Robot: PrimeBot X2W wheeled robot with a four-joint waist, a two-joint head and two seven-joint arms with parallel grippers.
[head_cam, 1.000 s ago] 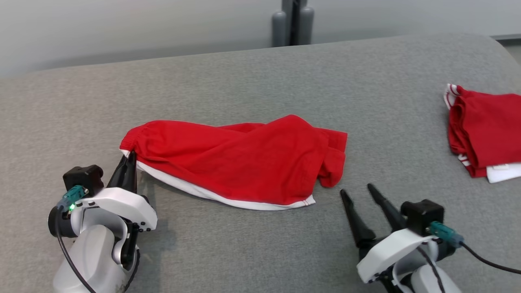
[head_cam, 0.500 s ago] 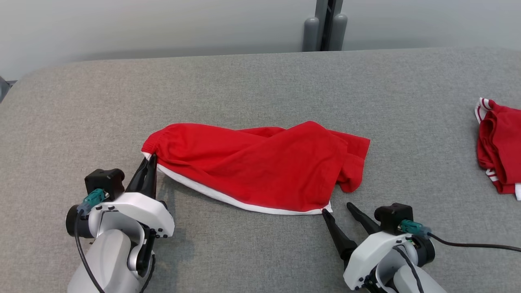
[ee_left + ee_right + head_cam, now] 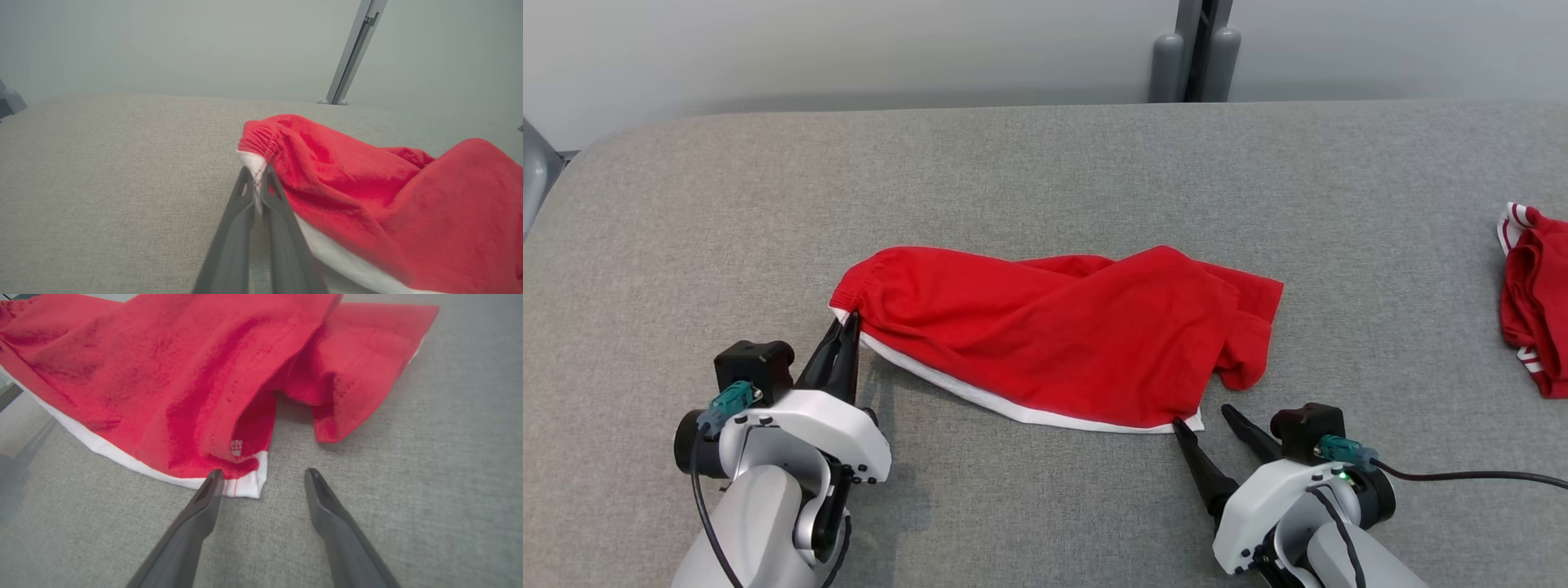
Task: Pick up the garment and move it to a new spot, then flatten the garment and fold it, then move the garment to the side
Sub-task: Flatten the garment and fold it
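Note:
My right gripper grabs the red shorts (image 3: 1042,323) by the white-striped hem corner (image 3: 1189,420) next, to spread them out for folding.
The garment (image 3: 1054,335) is a pair of red shorts with a white side stripe, lying rumpled across the middle of the grey surface. My left gripper (image 3: 848,325) is shut on its left end at the elastic waistband; the left wrist view shows the white edge of the garment (image 3: 318,171) pinched between the closed fingers of that gripper (image 3: 258,173). My right gripper (image 3: 1205,415) stands open at the lower right hem corner. In the right wrist view that gripper (image 3: 265,475) has its left fingertip (image 3: 214,479) at the white corner of the garment (image 3: 196,375), which lies between the open fingers.
A second red garment (image 3: 1534,302) with white trim lies folded at the right edge of the grey padded surface (image 3: 1045,171). A grey post (image 3: 1196,49) stands behind the far edge. A grey object (image 3: 533,175) pokes in at the far left.
The head camera has turned, shifting the whole picture rightward. My right gripper has come left to the garment's lower right corner, still open. My left gripper keeps its hold on the waistband.

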